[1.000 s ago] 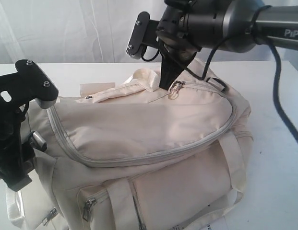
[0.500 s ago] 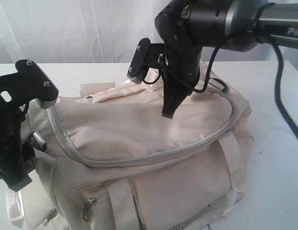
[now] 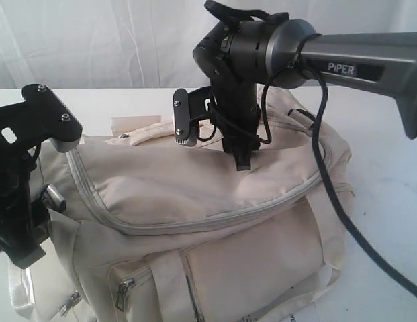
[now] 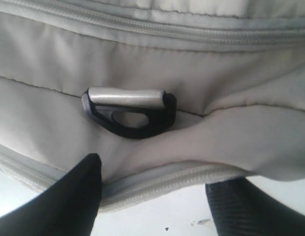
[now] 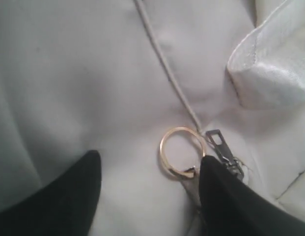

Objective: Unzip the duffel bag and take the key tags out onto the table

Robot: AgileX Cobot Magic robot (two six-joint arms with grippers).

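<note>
My right gripper needs to grab the metal zipper pull (image 5: pixel 221 145) by its gold ring (image 5: pixel 180 152) next. Then it can unzip the duffel bag.
The cream duffel bag (image 3: pixel 215 201) lies on the white table (image 3: pixel 386 268) with its grey main zipper (image 3: pixel 195 225) shut. My right gripper (image 3: pixel 211 144) hangs open over the bag's top. In the right wrist view the gripper (image 5: pixel 147 196) straddles bare fabric, and one fingertip (image 5: pixel 226 191) touches a gold ring (image 5: pixel 180 152) joined to a metal zipper pull (image 5: pixel 221 145). My left gripper (image 3: pixel 43 194) stands open at the bag's left end; its wrist view shows the gripper (image 4: pixel 152 196) around a zipper seam (image 4: pixel 157 179), below a black clip (image 4: pixel 127 110). No key tags are in view.
A front pocket with its own zipper pull (image 3: pixel 123 290) faces the camera. A cream strap end (image 5: pixel 270 69) folds up near the ring. The right arm's black cable (image 3: pixel 342 208) hangs across the bag's right side. A white curtain (image 3: pixel 94 40) closes the back.
My right gripper has swung left and down across the bag's top and turned, so it now hides the zipper pull in the exterior view. The left arm has not moved.
</note>
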